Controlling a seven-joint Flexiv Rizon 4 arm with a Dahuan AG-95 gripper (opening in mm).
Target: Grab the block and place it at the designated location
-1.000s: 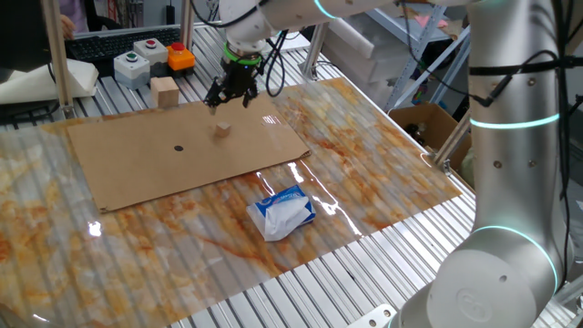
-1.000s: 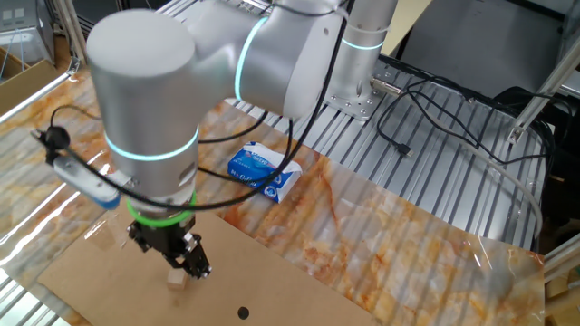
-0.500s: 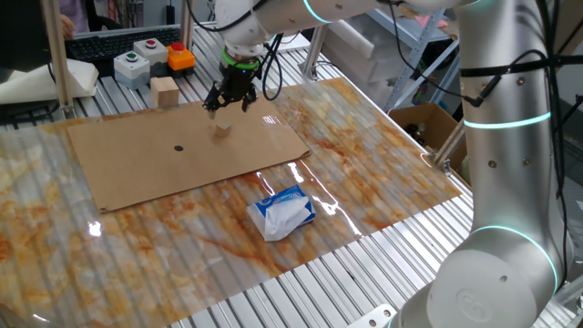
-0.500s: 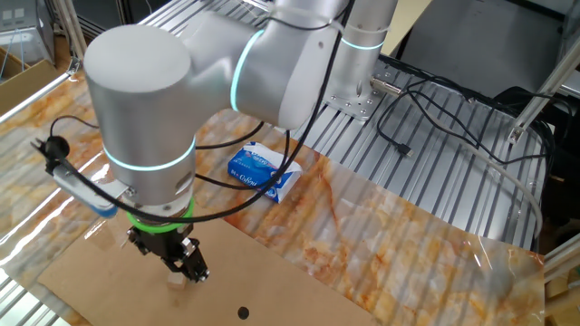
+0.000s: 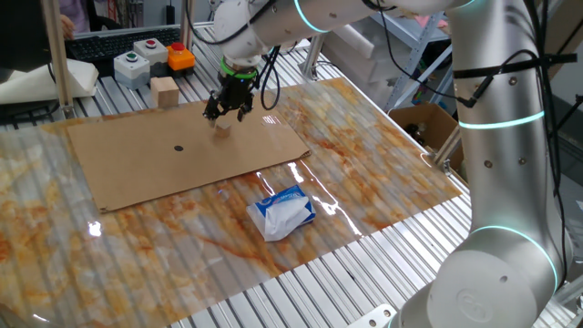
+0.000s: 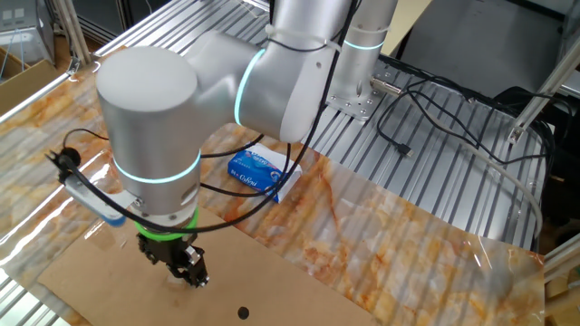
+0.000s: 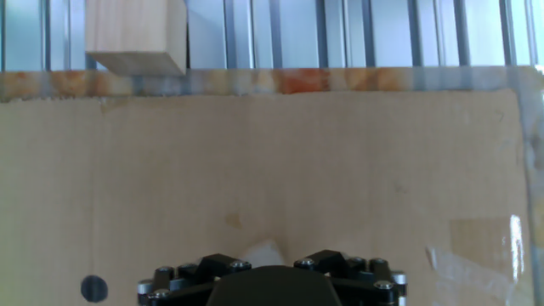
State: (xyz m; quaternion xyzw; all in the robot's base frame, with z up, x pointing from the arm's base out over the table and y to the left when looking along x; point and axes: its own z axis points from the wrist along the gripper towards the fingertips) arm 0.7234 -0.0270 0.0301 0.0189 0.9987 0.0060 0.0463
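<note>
Next, my gripper picks up the block by its opposite sides to set it on the black dot [image 5: 178, 148].
The block, a small light-tan cube [image 5: 221, 127], sits on the cardboard sheet [image 5: 137, 169]. My gripper [image 5: 225, 113] is low over the block with its fingers open. In the hand view only the block's top [image 7: 263, 251] shows between the two black fingers of the gripper [image 7: 269, 262]. In the other fixed view the gripper [image 6: 186, 274] hides most of the block. The designated location, a black dot [image 5: 178, 148], lies on the cardboard to the left of the block. The dot also shows in the other fixed view [image 6: 243, 313] and in the hand view [image 7: 93, 287].
A larger tan wooden block [image 5: 165, 91] stands just beyond the cardboard's far edge, also in the hand view [image 7: 136, 36]. Button boxes [image 5: 146, 55] sit behind it. A blue and white tissue pack [image 5: 283, 211] lies on the marbled mat in front.
The gripper has come down toward the block, but its open fingers are still above it. The block has not moved.
</note>
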